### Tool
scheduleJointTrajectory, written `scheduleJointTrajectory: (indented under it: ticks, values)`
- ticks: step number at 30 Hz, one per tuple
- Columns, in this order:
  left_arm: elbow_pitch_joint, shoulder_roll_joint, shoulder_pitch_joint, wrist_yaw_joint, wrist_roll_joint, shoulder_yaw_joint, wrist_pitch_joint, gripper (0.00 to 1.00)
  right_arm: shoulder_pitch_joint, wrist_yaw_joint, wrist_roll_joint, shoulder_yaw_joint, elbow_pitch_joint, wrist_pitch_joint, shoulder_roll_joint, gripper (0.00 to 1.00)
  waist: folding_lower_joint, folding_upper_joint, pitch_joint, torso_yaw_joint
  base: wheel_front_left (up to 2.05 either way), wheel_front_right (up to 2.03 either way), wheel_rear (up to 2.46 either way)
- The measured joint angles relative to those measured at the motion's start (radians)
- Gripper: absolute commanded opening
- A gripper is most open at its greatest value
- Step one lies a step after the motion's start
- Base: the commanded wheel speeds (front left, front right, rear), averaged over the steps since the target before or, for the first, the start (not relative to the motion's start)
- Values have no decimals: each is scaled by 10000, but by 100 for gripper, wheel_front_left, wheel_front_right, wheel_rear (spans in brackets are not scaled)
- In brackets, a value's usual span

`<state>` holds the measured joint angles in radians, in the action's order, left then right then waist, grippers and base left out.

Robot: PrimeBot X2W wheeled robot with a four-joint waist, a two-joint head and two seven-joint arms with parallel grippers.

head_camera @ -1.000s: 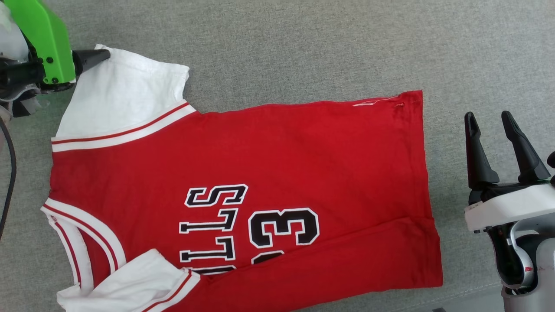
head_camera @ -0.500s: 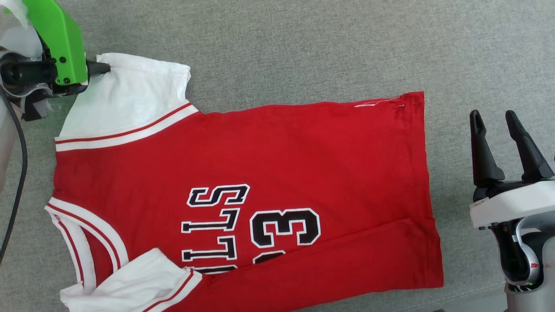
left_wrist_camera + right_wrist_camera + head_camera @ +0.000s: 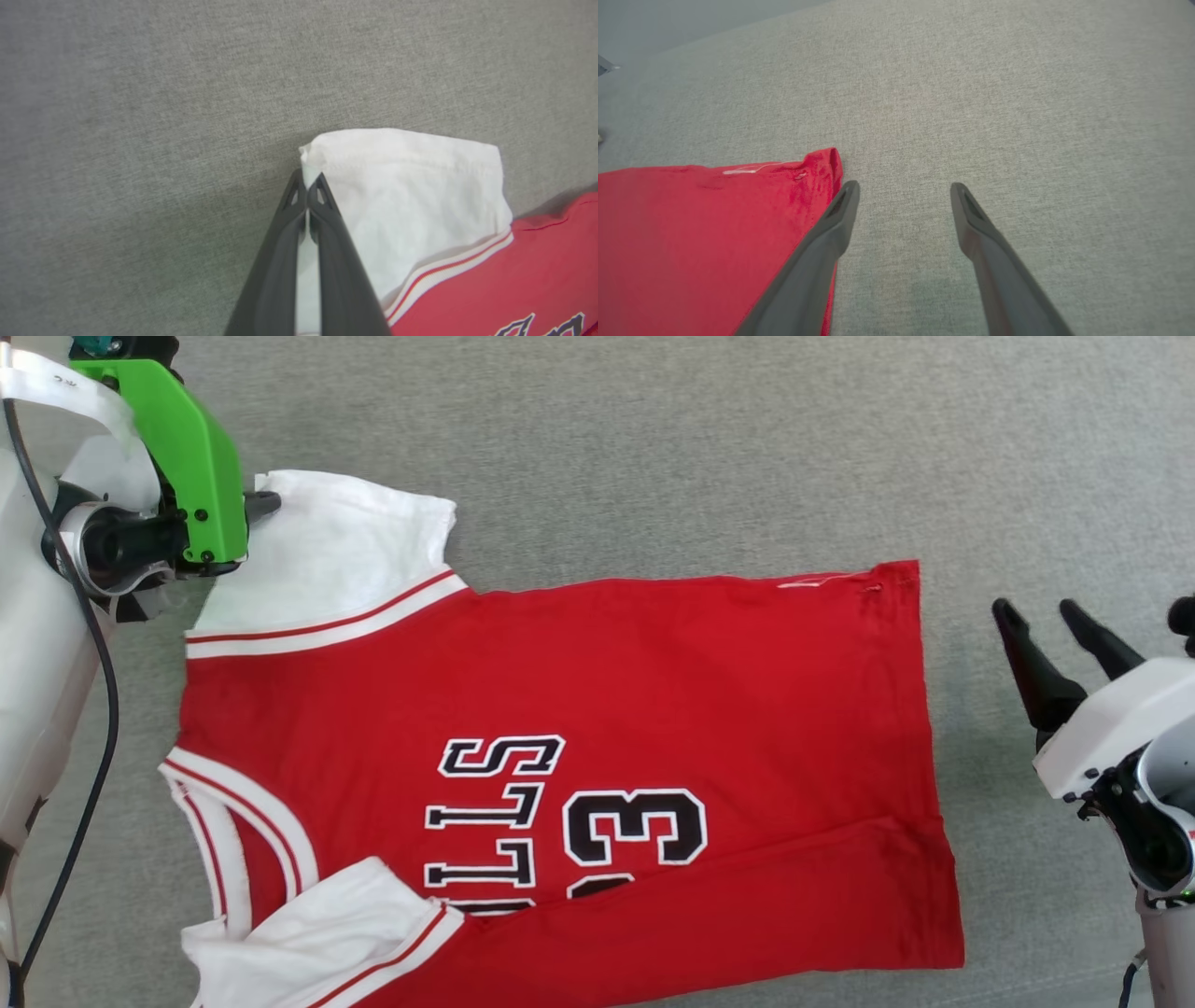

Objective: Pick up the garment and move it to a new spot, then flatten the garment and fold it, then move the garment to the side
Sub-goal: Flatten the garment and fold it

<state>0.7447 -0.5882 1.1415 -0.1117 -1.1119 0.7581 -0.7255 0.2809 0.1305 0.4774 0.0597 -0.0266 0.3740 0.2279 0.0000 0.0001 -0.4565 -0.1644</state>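
Note:
My right gripper grabs the jersey (image 3: pixel 672 706) by its red hem corner (image 3: pixel 896 577) next, to fold the jersey and move it aside.
The garment (image 3: pixel 597 709), a red jersey with white sleeves and black lettering, lies flat and sideways on the grey fabric surface, collar to the left. My left gripper (image 3: pixel 266 504) is shut on the outer corner of its upper white sleeve (image 3: pixel 327 551). The left wrist view shows that gripper (image 3: pixel 307 184) pinching the sleeve (image 3: pixel 411 196) at the hem corner, with white cloth between its fingers. My right gripper (image 3: pixel 1036 609) stands open just right of the garment's bottom hem, nothing in it. In the right wrist view the right gripper (image 3: pixel 903 186) hovers beside the red hem corner (image 3: pixel 817 172).
The grey fabric surface (image 3: pixel 653 448) stretches wide beyond the garment to the top and right. A black cable (image 3: pixel 89 728) hangs along my left arm at the left edge. The lower sleeve (image 3: pixel 317 933) lies folded over the garment's front near the bottom edge.
My left gripper closed on the sleeve corner and moved a little down that view. The whole head picture shifted right, so the camera moved. The right gripper tilted slightly and stayed open.

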Motion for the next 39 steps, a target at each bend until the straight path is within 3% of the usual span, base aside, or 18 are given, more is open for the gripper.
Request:
scheduleJointTrajectory:
  ticks: [10, 20, 21, 22, 23, 32, 39]
  values:
    - [-614, 77, 69, -82, 215, 132, 573, 0, 1400, 0, 585, -830, 899, 2928, 848, 100, 0, 0, 225, 885, 0, 0, 0]
    - [-901, 222, 65, -117, 211, 242, 826, 0, 2350, -4, 502, -1365, 2255, 5074, 917, 100, 0, -1, -59, 1529, 0, 0, 0]
    - [-911, 226, 63, -117, 209, 249, 836, 0, 2365, -4, 502, -1342, 2274, 5235, 905, 50, 0, -1, -69, 1563, 0, 0, 0]
    - [-922, 226, 62, -119, 207, 259, 842, 0, 2396, -4, 493, -1340, 2253, 5384, 913, 8, 0, 0, -77, 1597, 0, 0, 0]
    - [-922, 226, 59, -119, 207, 270, 884, 0, 2401, -4, 456, -1340, 2228, 5415, 911, 0, 0, 0, -77, 1618, 0, 0, 0]
    - [-863, 247, -295, -148, 102, 326, 1450, 0, 2329, -2, 353, -1277, 1873, 5258, 713, 0, 0, 0, 419, 1628, 0, 0, 0]
    - [-1317, 33, -1268, -161, -128, 105, 2617, 0, 1375, -2, 267, -679, 1166, 4472, 587, 0, 0, 0, 1236, 1692, 0, 0, 0]
